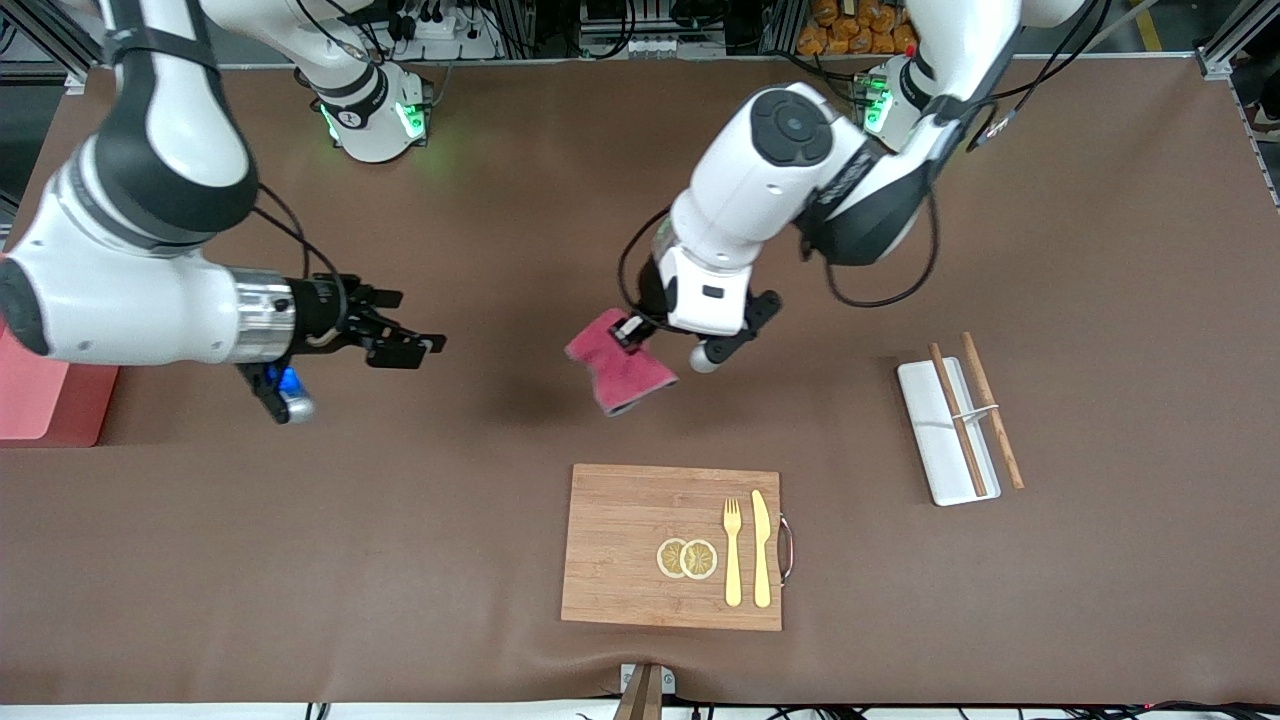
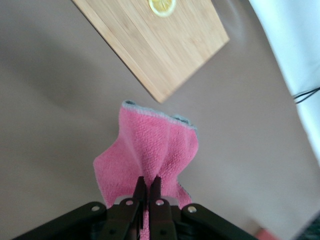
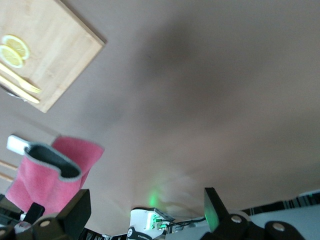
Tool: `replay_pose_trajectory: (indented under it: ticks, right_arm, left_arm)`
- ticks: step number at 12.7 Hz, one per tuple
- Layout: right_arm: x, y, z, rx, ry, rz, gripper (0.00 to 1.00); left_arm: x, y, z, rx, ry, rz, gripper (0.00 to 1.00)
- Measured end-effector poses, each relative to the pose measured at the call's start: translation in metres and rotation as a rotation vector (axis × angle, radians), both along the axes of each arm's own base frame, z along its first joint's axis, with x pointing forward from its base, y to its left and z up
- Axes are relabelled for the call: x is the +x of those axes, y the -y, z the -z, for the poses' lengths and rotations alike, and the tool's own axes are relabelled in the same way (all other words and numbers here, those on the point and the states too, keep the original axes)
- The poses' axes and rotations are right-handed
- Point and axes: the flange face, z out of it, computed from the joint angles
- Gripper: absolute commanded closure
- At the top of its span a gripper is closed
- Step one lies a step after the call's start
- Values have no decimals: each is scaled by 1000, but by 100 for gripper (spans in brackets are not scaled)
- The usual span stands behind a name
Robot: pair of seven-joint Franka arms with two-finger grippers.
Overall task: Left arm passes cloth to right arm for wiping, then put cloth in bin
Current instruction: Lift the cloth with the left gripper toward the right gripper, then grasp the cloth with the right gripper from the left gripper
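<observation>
The magenta-pink cloth should be grabbed next by my right gripper at its gathered part, close to my left gripper's fingertips, so that it can wipe and then reach the pink bin.
My left gripper is shut on the magenta-pink cloth and holds it up in the air over the brown table mat, above the middle of the table. In the left wrist view the cloth hangs from the closed left gripper. My right gripper is open and empty, pointing toward the cloth with a gap between them. In the right wrist view the right gripper is spread wide and the cloth shows apart from it. The pink bin stands at the right arm's end of the table, partly under the right arm.
A wooden board with lemon slices, a fork and a knife lies nearer to the front camera than the cloth. A white tray with chopsticks lies toward the left arm's end. The board also shows in both wrist views.
</observation>
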Motion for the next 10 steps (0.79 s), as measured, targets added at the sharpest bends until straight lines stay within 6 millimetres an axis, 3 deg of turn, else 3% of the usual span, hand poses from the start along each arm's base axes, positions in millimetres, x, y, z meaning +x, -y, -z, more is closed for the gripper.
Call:
replay_pose_trajectory:
  ticks: [2,4,7,9,10]
  right_arm:
    - [-9,-16,15,-8,-39,5,0]
    - [-12,-28,23,-13,-48,37,0]
    - [-13,-53,20,-34,-25,111,0]
    - [-10,-56,17,-32,9,143,0]
    - [-6,-53,17,-31,29,162,10]
  left_arm:
    - [-12,33,15,-105,-13,-109,100]
    - [-21,53,24,-178,-31,-183,100]
    - [-25,64,28,-231,-59,-253,100]
    - [-31,70,29,-239,-76,-270,100]
    - [-33,72,29,-242,-83,-276,100]
